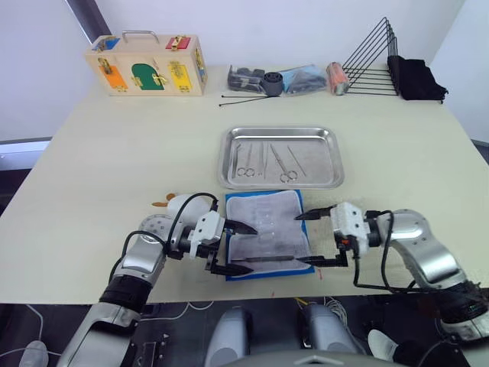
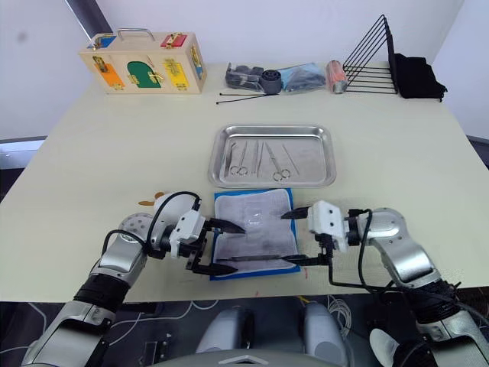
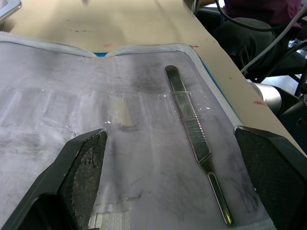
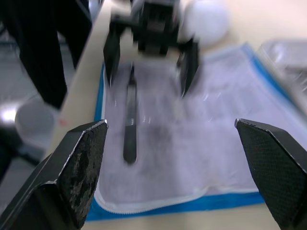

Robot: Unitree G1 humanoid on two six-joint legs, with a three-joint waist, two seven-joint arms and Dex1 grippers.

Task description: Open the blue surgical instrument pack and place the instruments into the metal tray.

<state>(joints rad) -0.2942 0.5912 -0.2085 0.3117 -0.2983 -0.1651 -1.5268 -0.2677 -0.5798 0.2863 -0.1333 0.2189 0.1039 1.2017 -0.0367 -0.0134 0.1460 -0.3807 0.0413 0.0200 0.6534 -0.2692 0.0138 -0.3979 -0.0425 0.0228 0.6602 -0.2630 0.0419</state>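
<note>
Next, my right gripper grabs the slim silvery instrument by its broad flat handle end (image 4: 130,143), since the instrument narrows to a thin bare tip (image 4: 132,72).
The blue surgical instrument pack (image 1: 263,222) lies opened flat near the table's front edge, clear whitish inner side up. One slim silvery-dark tool (image 1: 275,260) rests on it along its near edge, and appears as the same tool (image 3: 192,134) close up. My left gripper (image 1: 252,248) is open at the pack's left side, its fingertips over the plastic, straddling the tool's end. My right gripper (image 1: 301,239) is open at the pack's right side, facing the left one. Behind the pack stands the metal tray (image 1: 321,138), holding scissors (image 1: 246,162) and other thin instruments (image 1: 284,164).
A white rounded object (image 1: 179,206) lies just left of the pack. Along the back edge are a wooden latch box (image 1: 145,65), long black rods (image 1: 244,99), bagged items (image 1: 275,80), a black wire rack (image 1: 374,57) and a black cloth (image 1: 416,76).
</note>
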